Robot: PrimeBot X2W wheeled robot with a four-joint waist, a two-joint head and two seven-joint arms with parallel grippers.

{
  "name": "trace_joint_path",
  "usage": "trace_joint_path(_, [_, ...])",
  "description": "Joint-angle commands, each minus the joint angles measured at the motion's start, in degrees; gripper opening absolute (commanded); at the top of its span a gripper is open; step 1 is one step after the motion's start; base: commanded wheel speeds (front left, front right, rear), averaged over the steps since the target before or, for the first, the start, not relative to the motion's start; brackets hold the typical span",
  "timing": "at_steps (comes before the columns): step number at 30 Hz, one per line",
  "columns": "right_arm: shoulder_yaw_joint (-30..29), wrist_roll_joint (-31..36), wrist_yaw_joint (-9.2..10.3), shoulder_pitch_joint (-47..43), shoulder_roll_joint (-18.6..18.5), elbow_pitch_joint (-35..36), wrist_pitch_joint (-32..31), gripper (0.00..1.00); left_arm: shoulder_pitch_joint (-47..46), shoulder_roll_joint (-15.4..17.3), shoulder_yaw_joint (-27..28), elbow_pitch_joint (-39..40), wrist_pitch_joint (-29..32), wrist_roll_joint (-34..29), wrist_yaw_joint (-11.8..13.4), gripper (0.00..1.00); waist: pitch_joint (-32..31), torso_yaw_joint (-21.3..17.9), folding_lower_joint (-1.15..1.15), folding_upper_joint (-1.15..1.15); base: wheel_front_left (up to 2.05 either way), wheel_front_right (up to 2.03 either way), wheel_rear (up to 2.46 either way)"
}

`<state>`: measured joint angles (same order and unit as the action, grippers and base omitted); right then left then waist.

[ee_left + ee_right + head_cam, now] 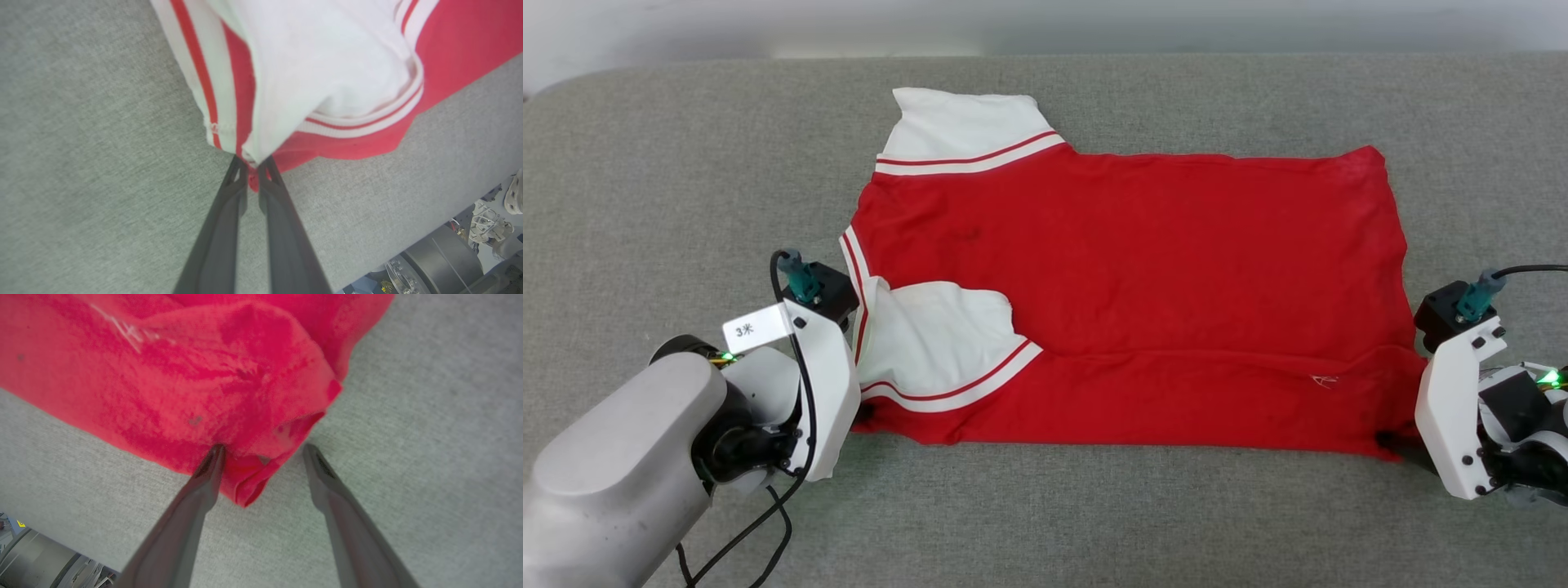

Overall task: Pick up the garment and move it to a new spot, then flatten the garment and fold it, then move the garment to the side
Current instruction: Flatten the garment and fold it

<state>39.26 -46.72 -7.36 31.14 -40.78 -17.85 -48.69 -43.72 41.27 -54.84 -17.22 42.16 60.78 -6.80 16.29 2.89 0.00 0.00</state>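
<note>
The red shirt (1160, 255) needs to be folded and moved, so my right gripper should grip it next by its bunched hem corner (1385, 436).
The garment (1143, 269) is a red shirt with white, red-striped sleeves, lying spread on the grey cloth table (1094, 514) with its near strip folded over. One white sleeve (931, 335) is tucked onto the body at the near left. My left gripper (862, 412) sits at the garment's near-left corner. In the left wrist view this gripper (253, 165) is shut on the garment (327, 61), pinching its corner. My right gripper (1382, 441) is at the near-right corner. In the right wrist view it (263, 451) stands open, its fingers (192, 502) astride the bunched red corner of the garment (184, 375).
The grey table runs wide on all sides of the garment, with its rounded far-left corner (572, 90) in view. Past the table's near edge the wrist views show the robot's grey base (441, 261) and floor clutter (486, 220).
</note>
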Motion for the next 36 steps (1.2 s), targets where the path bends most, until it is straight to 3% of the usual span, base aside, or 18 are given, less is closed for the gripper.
trace_joint_path(1, [3.7,-0.8,-0.26,-3.7,3.5,-1.4,-0.3,1.00,0.8,0.1,0.1,-0.1,-0.3,0.3,0.1,0.00,0.0,-0.1,0.00,0.00,0.00,0.00,0.00])
trace_joint_path(2, [4.3,-0.8,-0.27,-3.6,3.5,-1.6,0.1,0.24,1.2,0.1,0.0,-0.2,-0.5,0.3,0.1,0.00,-0.2,-0.3,0.00,0.00,0.00,0.00,0.00])
trace_joint_path(3, [4.8,-1.1,-0.33,-3.3,3.4,-1.7,0.5,0.00,1.6,0.2,-0.1,-0.4,-0.5,0.4,0.1,0.00,-0.6,-0.4,0.00,0.00,0.00,0.00,0.00])
trace_joint_path(14, [5.5,-4.1,-0.12,0.3,-1.9,0.6,7.6,0.00,6.6,3.1,0.3,1.0,-2.6,3.0,-0.1,0.00,-8.5,-1.9,0.00,0.00,0.00,0.00,0.00])
trace_joint_path(26, [6.2,-7.9,-0.11,-6.7,-10.4,8.5,9.7,0.00,15.3,7.3,-1.8,9.0,-2.7,5.1,2.5,0.00,-12.1,-1.4,0.00,0.00,0.00,0.00,0.00])
trace_joint_path(30, [6.3,-7.7,-0.11,-10.3,-11.0,8.9,9.7,0.00,18.3,7.9,-2.6,10.2,-3.3,5.8,3.5,0.00,-11.8,-1.4,0.00,0.00,0.00,0.00,0.00])
trace_joint_path(36, [6.5,-6.5,-0.11,-13.8,-8.2,6.0,10.6,0.00,20.9,6.9,-4.0,8.4,-3.9,5.6,3.9,0.00,-10.6,-1.6,0.00,0.00,0.00,0.00,0.00])
